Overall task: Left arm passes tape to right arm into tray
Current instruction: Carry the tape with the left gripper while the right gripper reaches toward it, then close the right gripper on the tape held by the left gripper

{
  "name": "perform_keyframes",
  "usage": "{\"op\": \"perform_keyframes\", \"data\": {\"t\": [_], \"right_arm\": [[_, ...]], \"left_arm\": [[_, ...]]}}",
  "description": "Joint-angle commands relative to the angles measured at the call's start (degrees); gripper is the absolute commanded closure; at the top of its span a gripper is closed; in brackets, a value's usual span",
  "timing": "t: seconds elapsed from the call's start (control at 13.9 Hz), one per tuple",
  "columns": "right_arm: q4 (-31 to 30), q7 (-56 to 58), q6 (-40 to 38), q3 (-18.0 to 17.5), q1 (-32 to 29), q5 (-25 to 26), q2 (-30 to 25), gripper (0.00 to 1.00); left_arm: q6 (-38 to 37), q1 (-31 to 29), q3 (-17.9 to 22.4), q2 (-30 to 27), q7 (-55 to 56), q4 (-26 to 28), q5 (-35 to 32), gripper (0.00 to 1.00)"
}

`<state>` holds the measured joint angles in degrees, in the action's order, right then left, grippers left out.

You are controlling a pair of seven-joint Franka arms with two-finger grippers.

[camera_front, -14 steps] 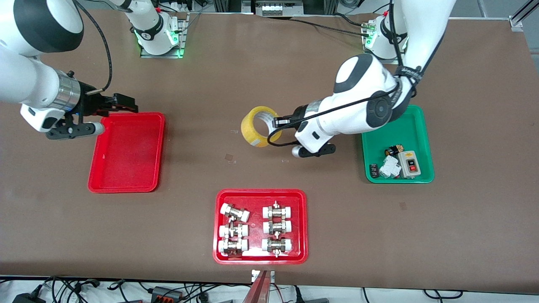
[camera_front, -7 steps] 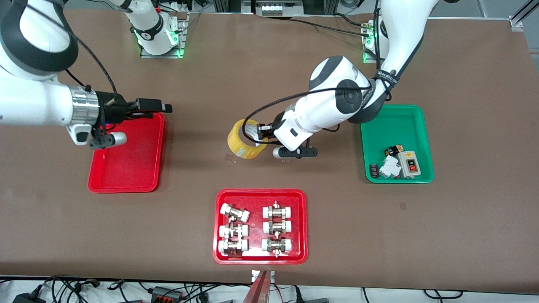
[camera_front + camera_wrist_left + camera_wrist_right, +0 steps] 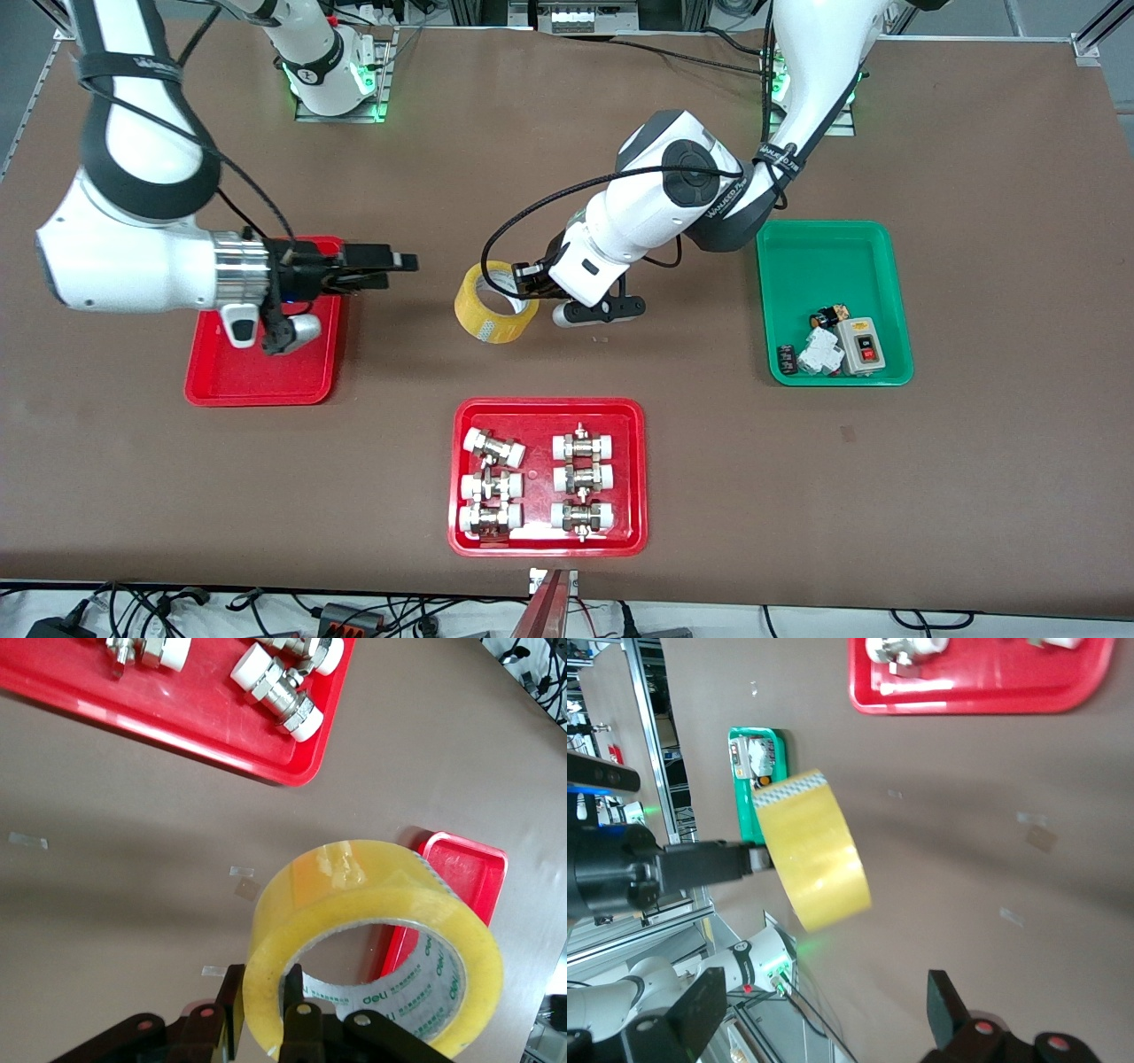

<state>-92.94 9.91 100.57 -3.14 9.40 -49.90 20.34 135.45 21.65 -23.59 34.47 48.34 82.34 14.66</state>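
Observation:
My right gripper grabs the tape by its yellow outer side [image 3: 464, 304] next, to set it into the plain red tray [image 3: 266, 368].
The yellowish tape [image 3: 493, 306] hangs on edge over the brown table, between the plain red tray [image 3: 266, 368] and the green tray. My left gripper [image 3: 525, 283] is shut on it, one finger inside the core and one outside the wall [image 3: 266, 992]. My right gripper [image 3: 395, 268] is open, level with the tape and a short gap from it, just past the tray's rim toward the table's middle. In the right wrist view the tape [image 3: 811, 850] shows ahead of the spread right gripper [image 3: 824, 1005], with nothing between the fingers. The left wrist view shows the tape [image 3: 372, 930] with the tray [image 3: 465, 873] past it.
A red tray [image 3: 461, 532] with several white-capped metal fittings lies nearer to the front camera, below the tape. A green tray [image 3: 833, 257] holding small electrical parts sits toward the left arm's end. Small tape scraps [image 3: 239, 890] lie on the table under the roll.
The left arm carried the tape toward the right arm's end of the table and a little nearer the front camera. The right gripper, still open, swung from over the tray toward the tape.

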Motion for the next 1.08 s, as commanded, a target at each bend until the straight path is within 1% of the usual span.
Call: {"op": "perform_keyframes", "data": {"t": [0.0,0.57,0.86,1.01], "right_arm": [[1.2,3.6,3.3,0.2,1.9,-1.3,2.1,0.0],[1.3,5.1,10.3,0.1,5.5,-1.8,5.2,0.0],[1.3,5.0,13.2,0.2,7.5,-3.2,5.3,0.0],[1.3,5.1,13.2,0.2,7.4,-3.2,5.3,0.0]], "left_arm": [[0.3,1.0,0.6,0.9,1.9,-2.2,-1.3,0.98],[0.2,1.3,0.6,0.9,1.9,-2.1,-1.5,0.95],[0.3,1.3,0.6,0.9,1.8,-2.0,-1.5,0.94],[0.2,1.3,0.6,0.9,1.8,-2.1,-1.5,0.94]]}}
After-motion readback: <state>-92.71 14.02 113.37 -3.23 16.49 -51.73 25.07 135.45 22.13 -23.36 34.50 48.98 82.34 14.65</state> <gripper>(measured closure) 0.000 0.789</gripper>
